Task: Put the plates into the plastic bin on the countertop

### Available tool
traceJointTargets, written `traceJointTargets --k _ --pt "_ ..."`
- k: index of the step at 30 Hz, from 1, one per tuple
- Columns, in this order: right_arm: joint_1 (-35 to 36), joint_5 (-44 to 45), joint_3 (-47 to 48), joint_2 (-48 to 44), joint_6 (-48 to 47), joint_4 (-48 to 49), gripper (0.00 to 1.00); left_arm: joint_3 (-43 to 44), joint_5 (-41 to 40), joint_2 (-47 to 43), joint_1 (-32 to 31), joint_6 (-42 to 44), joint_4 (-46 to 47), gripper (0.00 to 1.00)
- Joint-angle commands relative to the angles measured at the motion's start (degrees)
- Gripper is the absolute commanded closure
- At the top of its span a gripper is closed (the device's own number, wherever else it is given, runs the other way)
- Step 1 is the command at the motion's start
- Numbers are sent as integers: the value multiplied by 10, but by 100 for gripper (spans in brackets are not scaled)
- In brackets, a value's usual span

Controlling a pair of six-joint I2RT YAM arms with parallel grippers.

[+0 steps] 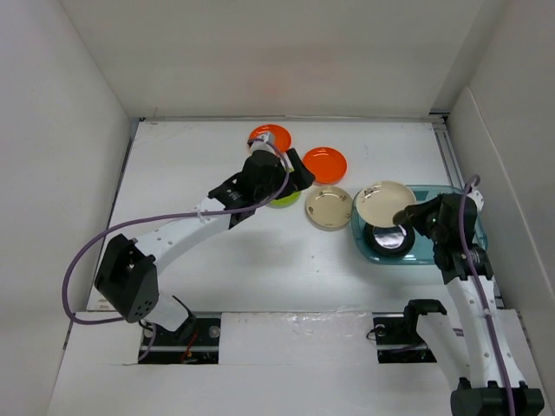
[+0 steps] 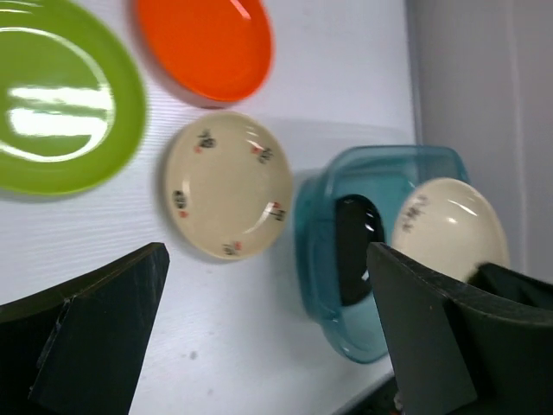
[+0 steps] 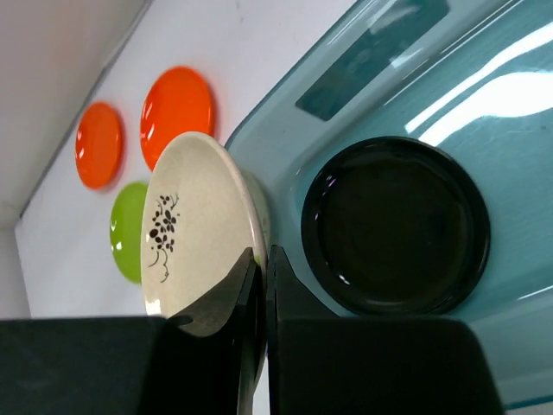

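The cream plate with the dark marks is still held high and sticks out past the bin's rim, so the robot needs to lower it about 10 cm and move it about 3 cm back toward the right arm's base, over the black plate, before the right gripper lets go of it.
My right gripper [image 3: 263, 259] is shut on the rim of the dark-marked cream plate [image 3: 194, 229] and holds it over the far-left part of the blue plastic bin [image 1: 468, 251]; it also shows from above [image 1: 385, 202]. A black plate [image 3: 396, 225] lies in the bin. My left gripper [image 2: 268, 337] is open and empty, above the lime green plate [image 2: 56, 108], which shows partly under that arm from above [image 1: 284, 200]. A second cream plate [image 1: 329, 207] and two orange plates, one at the far left [image 1: 269, 136] and one to its right [image 1: 324, 164], lie on the white countertop [image 1: 251, 260].
White walls [image 1: 69, 139] enclose the countertop on the left, back and right. The bin stands close to the right wall. Purple cables [image 1: 95, 247] run along both arms.
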Motion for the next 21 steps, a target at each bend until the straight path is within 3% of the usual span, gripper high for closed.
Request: traceJointTargets --k 1,8,17,21 --pt "-3 81 -15 -33 39 -19 100 -38 -72 -42 27 -6 -40 1" --pt "-14 88 -55 -12 78 -16 100 -74 -77 -50 64 13 -45 1" --pt "-19 106 -118 -15 97 39 100 -85 -71 -26 64 30 -33 1" --pt "-19 106 -118 -1 97 39 66 -91 -65 -14 64 30 -28 1"
